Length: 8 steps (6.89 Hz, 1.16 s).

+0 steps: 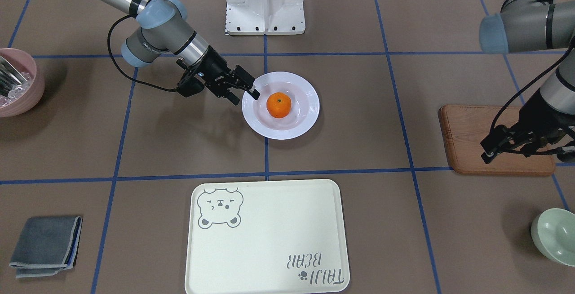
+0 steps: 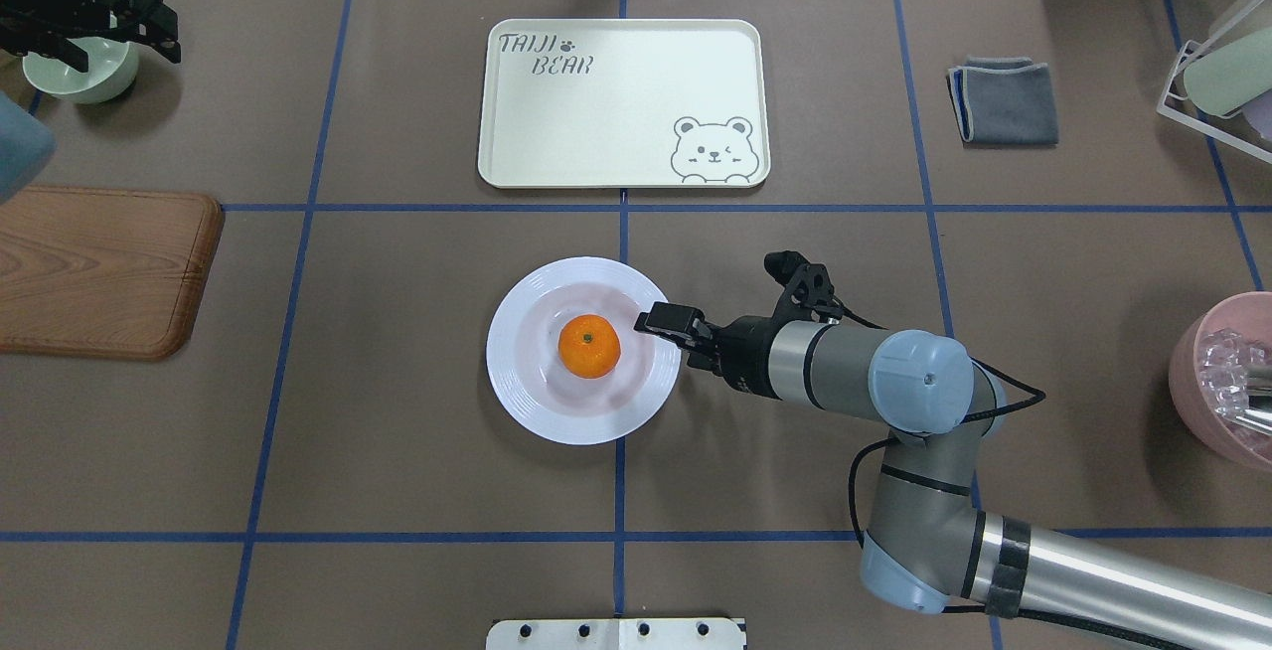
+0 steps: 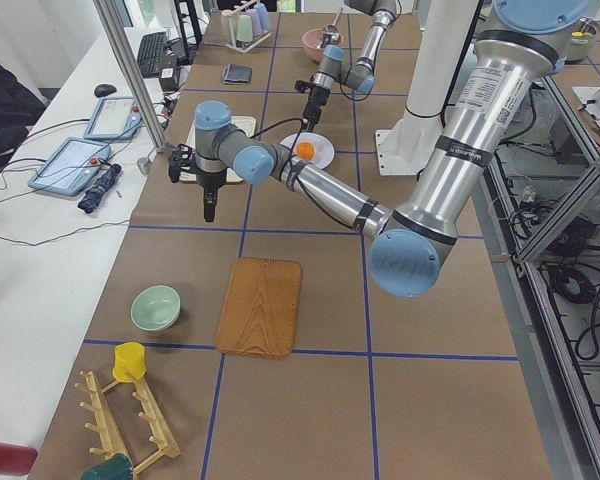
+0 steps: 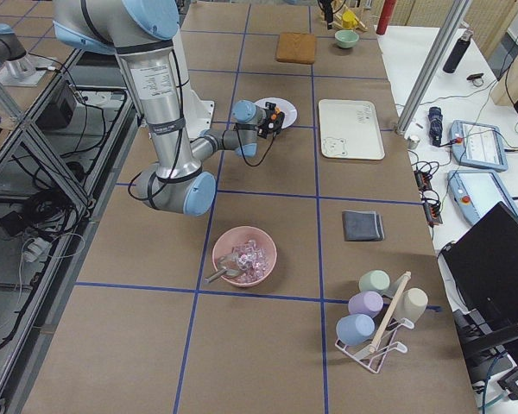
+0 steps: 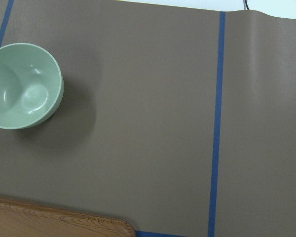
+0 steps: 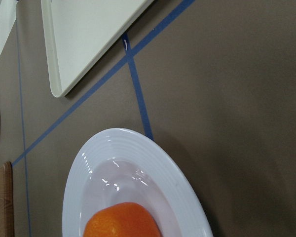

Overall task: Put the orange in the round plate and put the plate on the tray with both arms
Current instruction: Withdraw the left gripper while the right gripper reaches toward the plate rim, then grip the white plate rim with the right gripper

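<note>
I can't close my right gripper on the round plate yet: its lower finger stops short of the plate's rim (image 1: 248, 109), so I should first move toward the orange (image 1: 278, 104).
The orange (image 1: 278, 104) lies in the sunken middle of the round plate (image 1: 306, 120), which rests on the table behind the tray (image 1: 269, 240) as seen from the front. My right gripper (image 1: 246, 95) is at the plate's rim on the robot's right side. Its jaws look open, with one finger (image 2: 664, 318) over the rim and the other lower, beside the edge. The right wrist view shows the plate (image 6: 153, 168) and orange (image 6: 121, 220) close below, with no fingers in frame. My left gripper (image 1: 487, 154) hangs over the bare table in front of the wooden board, far from the plate, and looks open with nothing in it.
A brown wooden board (image 2: 99, 267) and a pale green bowl (image 2: 84, 69) are on the robot's left. A pink bowl (image 2: 1227, 387) with clear pieces and a folded grey cloth (image 2: 1004, 101) are on its right. The white robot base (image 1: 265, 4) stands behind the plate.
</note>
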### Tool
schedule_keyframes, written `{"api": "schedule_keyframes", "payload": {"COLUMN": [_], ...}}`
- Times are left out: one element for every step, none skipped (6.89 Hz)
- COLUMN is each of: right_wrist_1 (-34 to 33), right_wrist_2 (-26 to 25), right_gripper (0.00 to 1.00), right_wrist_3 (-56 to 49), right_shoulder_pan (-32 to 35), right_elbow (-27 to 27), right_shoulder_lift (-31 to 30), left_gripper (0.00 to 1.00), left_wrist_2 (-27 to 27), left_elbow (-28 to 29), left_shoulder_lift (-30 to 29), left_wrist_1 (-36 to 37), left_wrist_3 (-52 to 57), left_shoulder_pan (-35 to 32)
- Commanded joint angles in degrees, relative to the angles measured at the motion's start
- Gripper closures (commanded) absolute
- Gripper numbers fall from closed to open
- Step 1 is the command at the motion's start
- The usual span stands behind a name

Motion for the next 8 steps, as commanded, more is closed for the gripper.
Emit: {"api": "schedule_keyframes", "payload": {"right_wrist_1": [-0.08, -0.08, -0.08, -0.08, -0.17, -0.17, -0.17, -0.17], "right_wrist_2": [-0.31, -0.57, -0.57, -0.57, -0.57, -0.57, -0.57, -0.57], "right_gripper": [0.0, 0.0, 0.0, 0.0, 0.0, 0.0, 0.0, 0.0], "right_wrist_3": [0.0, 0.0, 0.0, 0.09, 0.35, 0.44, 0.44, 0.44], "right_shoulder_pan": [-0.13, -0.13, -0.21, -0.21, -0.21, -0.3, -0.39, -0.48], "right_elbow": [-0.88, -1.5, -3.24, -3.44, -3.44, -3.61, -4.74, -5.28], "right_shoulder_lift": [0.86, 1.38, 2.52, 2.97, 3.58, 3.85, 4.46, 4.73], "left_gripper": [0.01, 0.01, 0.01, 0.01, 0.01, 0.01, 0.01, 0.01], "left_wrist_2": [-0.02, -0.11, -0.11, -0.11, -0.11, -0.11, -0.11, -0.28], "left_elbow": [0.04, -0.05, -0.05, 0.04, -0.05, -0.05, -0.14, -0.23], "left_shoulder_lift": [0.08, 0.08, 0.08, 0.17, 0.26, 0.35, 0.43, 0.44], "left_wrist_1": [0.01, 0.1, 0.1, 0.1, 0.1, 0.1, 0.1, 0.18], "left_wrist_3": [0.0, 0.0, 0.0, 0.0, -0.08, 0.0, 0.0, -0.08], "left_shoulder_pan": [0.0, 0.0, 0.0, 0.0, 0.0, 0.09, 0.0, 0.09]}}
